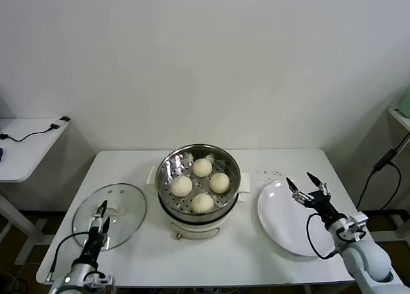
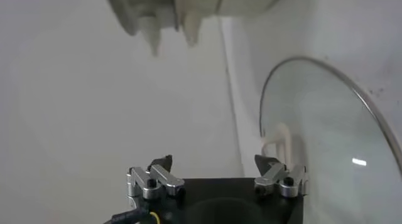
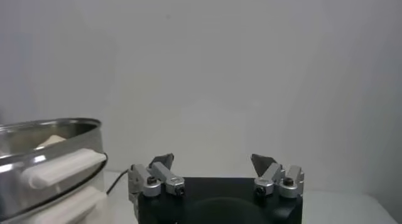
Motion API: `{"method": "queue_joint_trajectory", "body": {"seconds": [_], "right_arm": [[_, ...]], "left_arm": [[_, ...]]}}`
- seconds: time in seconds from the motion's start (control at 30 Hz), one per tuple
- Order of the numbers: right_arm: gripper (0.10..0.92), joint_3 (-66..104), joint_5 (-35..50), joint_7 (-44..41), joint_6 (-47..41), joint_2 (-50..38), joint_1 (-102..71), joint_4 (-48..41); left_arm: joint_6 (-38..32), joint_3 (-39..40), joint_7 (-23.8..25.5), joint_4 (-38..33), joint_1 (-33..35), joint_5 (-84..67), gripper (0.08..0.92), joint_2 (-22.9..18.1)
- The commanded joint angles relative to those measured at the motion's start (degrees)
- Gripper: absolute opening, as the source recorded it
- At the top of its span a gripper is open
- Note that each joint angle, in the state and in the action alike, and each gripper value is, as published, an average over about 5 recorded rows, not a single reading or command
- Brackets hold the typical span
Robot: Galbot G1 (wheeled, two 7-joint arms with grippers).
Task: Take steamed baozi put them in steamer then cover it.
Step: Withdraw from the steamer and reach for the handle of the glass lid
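The glass cover (image 1: 125, 207) spreads far wider than the left gripper's fingers, so the left gripper will next grab it by its narrow cream handle (image 1: 114, 211) to cover the steamer.
Several cream-white baozi (image 1: 202, 167) sit in the shiny steel steamer (image 1: 168, 164) on its cream pot base at the table's middle. The glass cover (image 1: 125, 207) lies flat on the table to the left, its cream handle (image 1: 116, 211) at the centre. My left gripper (image 1: 101, 218) is open and empty, low over the cover just beside the handle; the left wrist view shows the cover (image 2: 326, 131) and handle (image 2: 279, 140) just past my left gripper (image 2: 213, 162). My right gripper (image 1: 307, 187) is open and empty above the white plate; the right wrist view shows it (image 3: 212, 161) beside the steamer (image 3: 50, 150).
An empty white plate (image 1: 282, 227) lies right of the steamer. A side table (image 1: 25, 143) with a cable stands at far left. A black cable (image 1: 384, 163) hangs at the right edge. The wall is close behind the table.
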Motion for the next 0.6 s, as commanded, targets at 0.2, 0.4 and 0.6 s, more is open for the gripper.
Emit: {"method": "queue_joint_trajectory", "body": {"seconds": [0.2, 0.4, 0.6], "right_arm": [[0.823, 4.9, -3.0, -0.8, 1.3, 1.4, -4.6, -0.6], [0.823, 5.3, -3.7, -1.1, 1.7, 1.8, -5.3, -0.7], [0.823, 5.1, -4.7, -1.2, 1.9, 2.3, -5.3, -1.1]], "left_arm": [[0.3, 0.3, -3.7, 18.1, -13.7, 3.3, 0.823, 2.8], [0.5, 0.8, -4.3, 21.1, -16.0, 1.8, 0.823, 3.3], [0.7, 1.6, -5.1, 22.0, -17.7, -1.4, 0.823, 4.0]]}}
